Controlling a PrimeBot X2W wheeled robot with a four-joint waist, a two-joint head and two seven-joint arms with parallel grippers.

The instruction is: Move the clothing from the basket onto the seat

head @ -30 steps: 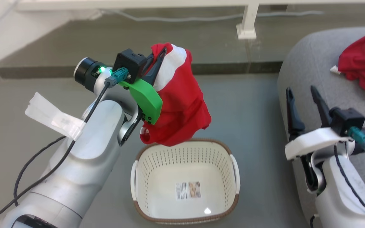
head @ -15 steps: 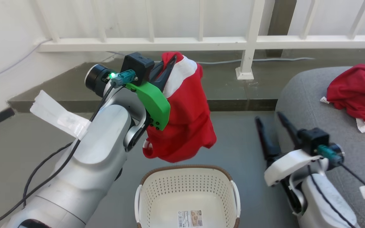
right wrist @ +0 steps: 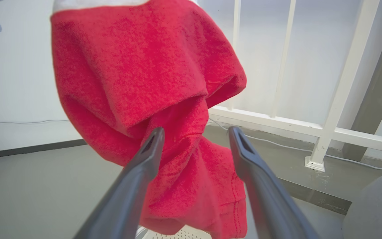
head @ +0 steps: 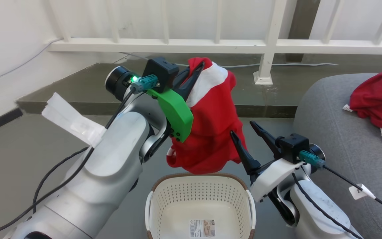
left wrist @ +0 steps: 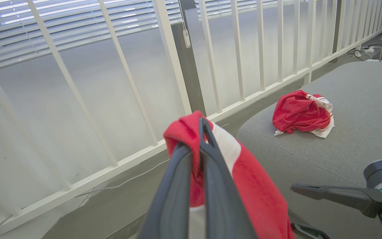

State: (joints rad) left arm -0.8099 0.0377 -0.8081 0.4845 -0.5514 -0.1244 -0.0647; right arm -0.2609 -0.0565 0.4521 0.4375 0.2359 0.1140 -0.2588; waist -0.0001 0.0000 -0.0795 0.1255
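The red garment needs to go onto the seat (head: 337,132) (right wrist: 370,207), so my right gripper should grab the garment's hanging lower folds next.
My left gripper (head: 199,68) is shut on the top of one piece of the clothing, a red garment with a white stripe (head: 214,132). The garment hangs above the cream basket (head: 197,175), whose inside holds just its base sticker. The left wrist view shows the closed fingers (left wrist: 196,132) pinching the fabric (left wrist: 254,186). My right gripper (head: 242,128) stands open beside the garment's lower right edge. In the right wrist view the gripper (right wrist: 196,131) frames the hanging cloth (right wrist: 138,66); I cannot tell whether it touches. A second red garment (head: 376,99) lies on the grey seat (head: 337,132).
A white railing (head: 267,46) runs along the back above a raised floor step, with a cable on the floor behind it. The seat (left wrist: 360,109) lies to my right, with the other garment (left wrist: 300,114) near its far edge. Grey floor surrounds the basket.
The head camera has tilted up, so the basket sits lower in view. My right gripper has swung left, from beside the seat to the hanging garment. The left gripper still holds the garment.
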